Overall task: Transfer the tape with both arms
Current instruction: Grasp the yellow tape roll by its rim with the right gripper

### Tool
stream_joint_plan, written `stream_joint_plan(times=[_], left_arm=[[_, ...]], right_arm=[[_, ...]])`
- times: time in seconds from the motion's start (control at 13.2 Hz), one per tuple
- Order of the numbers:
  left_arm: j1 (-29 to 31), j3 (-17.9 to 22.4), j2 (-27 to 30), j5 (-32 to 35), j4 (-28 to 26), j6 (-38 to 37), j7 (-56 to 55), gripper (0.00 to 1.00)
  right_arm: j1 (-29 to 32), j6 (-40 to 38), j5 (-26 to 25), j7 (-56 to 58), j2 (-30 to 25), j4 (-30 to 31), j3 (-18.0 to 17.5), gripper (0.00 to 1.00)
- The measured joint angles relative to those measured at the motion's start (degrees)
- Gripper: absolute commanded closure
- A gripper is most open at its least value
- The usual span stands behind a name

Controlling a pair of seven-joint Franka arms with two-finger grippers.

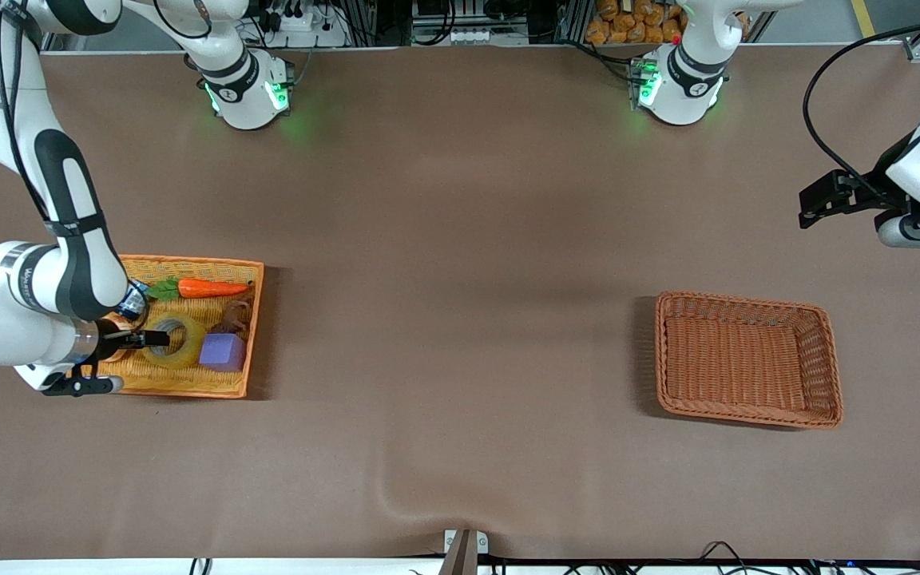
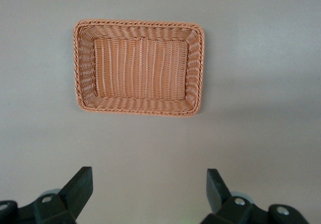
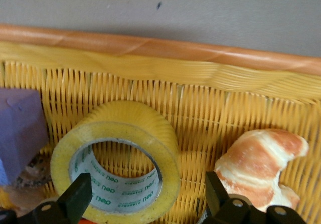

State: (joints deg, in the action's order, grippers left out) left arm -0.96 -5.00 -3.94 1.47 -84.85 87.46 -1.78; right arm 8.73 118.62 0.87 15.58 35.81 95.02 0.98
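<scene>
My right gripper should go lower first and then close on the tape, because its fingers are still above the tape's side [image 3: 170, 176] and its hole [image 3: 124, 161].
The tape [image 1: 176, 342] is a yellowish ring lying in the yellow woven tray [image 1: 188, 260] at the right arm's end of the table. In the right wrist view the tape [image 3: 145, 128] leans on the tray's floor, its printed core showing. My right gripper [image 1: 152, 339] is low over the tray and open. In its wrist view the right gripper [image 3: 148, 184] straddles the ring's wall, one finger over the hole and the other between tape and croissant toy [image 3: 261, 163]. My left gripper [image 1: 810, 206] waits open in the air over bare table at the left arm's end, and the left gripper [image 2: 149, 178] holds nothing.
The tray also holds a purple block [image 1: 223, 351], a toy carrot [image 1: 212, 287] and a brown item [image 1: 232, 319]. The block [image 3: 20, 128] lies close beside the tape. A brown wicker basket [image 1: 739, 300] stands toward the left arm's end, its rim [image 2: 85, 58] seen from above.
</scene>
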Motion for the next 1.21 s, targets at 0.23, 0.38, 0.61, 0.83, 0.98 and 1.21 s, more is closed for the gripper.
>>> stream_joint_plan(times=[0.23,0.38,0.61,0.83,0.98,1.21], left_arm=[[0.0,-0.1,-0.1,0.0,0.0,0.0,0.0,0.00],[0.0,-0.1,-0.2,0.0,0.0,0.0,0.0,0.00],[0.0,-0.2,-0.5,0.0,0.0,0.0,0.0,0.00],[0.0,-0.2,-0.6,0.0,0.0,0.0,0.0,0.00],[0.0,-0.3,-0.6,0.0,0.0,0.0,0.0,0.00],[0.0,-0.3,-0.6,0.0,0.0,0.0,-0.1,0.00]], right_arm=[[0.0,-0.1,0.0,6.4,0.8,0.8,0.0,0.00],[0.0,-0.1,0.0,7.7,1.0,1.8,0.0,0.68],[0.2,0.0,0.0,7.9,1.5,2.2,0.2,1.00],[0.7,0.2,0.0,8.2,1.6,2.2,0.3,1.00],[0.8,0.5,0.0,8.3,1.6,2.0,0.3,1.00],[1.3,0.9,0.0,8.3,1.5,0.7,0.4,1.00]])
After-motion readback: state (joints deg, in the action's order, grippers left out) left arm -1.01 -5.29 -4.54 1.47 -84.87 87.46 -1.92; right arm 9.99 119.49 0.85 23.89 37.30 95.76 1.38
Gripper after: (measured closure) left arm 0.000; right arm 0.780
